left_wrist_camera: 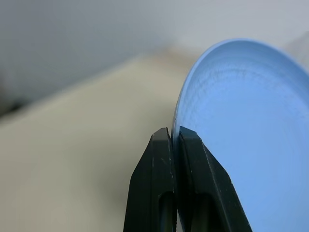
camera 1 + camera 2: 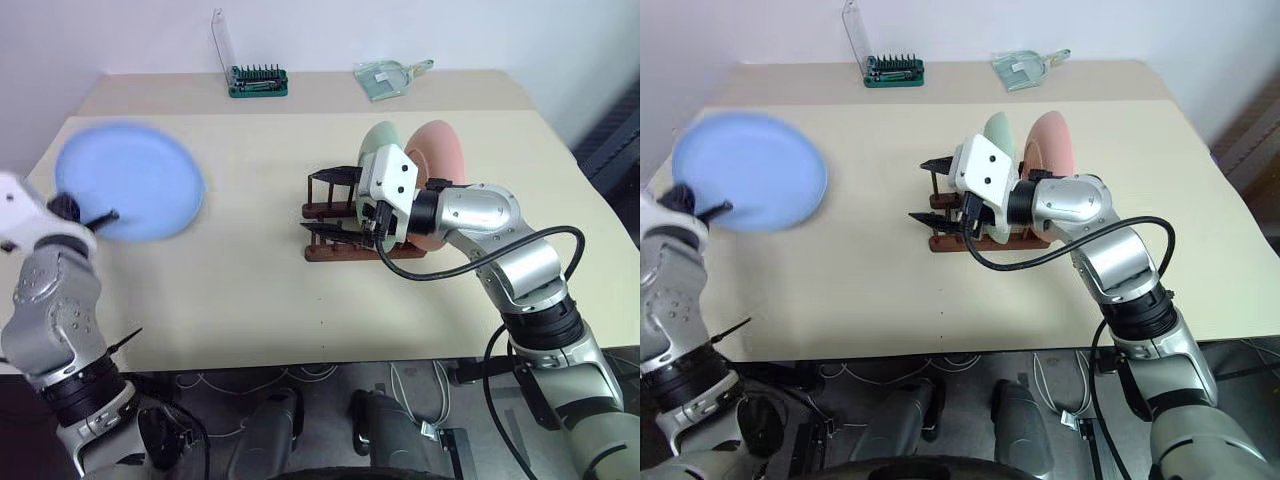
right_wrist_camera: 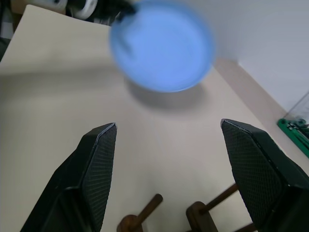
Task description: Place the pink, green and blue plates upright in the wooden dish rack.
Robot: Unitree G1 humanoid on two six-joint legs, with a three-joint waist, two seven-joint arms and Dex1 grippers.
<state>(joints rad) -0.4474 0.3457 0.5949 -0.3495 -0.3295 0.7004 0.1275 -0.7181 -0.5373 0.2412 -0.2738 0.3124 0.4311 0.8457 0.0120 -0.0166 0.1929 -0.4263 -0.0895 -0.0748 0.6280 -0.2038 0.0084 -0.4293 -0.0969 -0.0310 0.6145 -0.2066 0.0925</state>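
My right gripper takes hold of the light blue plate by its rim (image 2: 200,182) next, to set it upright in the wooden dish rack (image 2: 330,252).
My left gripper (image 2: 88,214) is shut on the rim of the light blue plate (image 2: 130,180), which hangs tilted above the table's left side. The left wrist view shows its two black fingers (image 1: 159,159) pinching the plate's edge (image 1: 241,145). The pale green plate (image 2: 378,143) and the pink plate (image 2: 442,150) stand upright in the dark wooden dish rack (image 2: 330,252) near the table's middle. My right gripper (image 2: 322,203) is open over the rack's left end and points left toward the blue plate (image 3: 161,46), with nothing between its fingers. Rack pegs (image 3: 145,212) show below them.
A green screwdriver-bit holder (image 2: 258,80) with a clear lid and a clear plastic scoop (image 2: 385,78) lie near the table's far edge. Bare tabletop (image 2: 250,270) stretches between the blue plate and the rack. Cables hang under the table's near edge.
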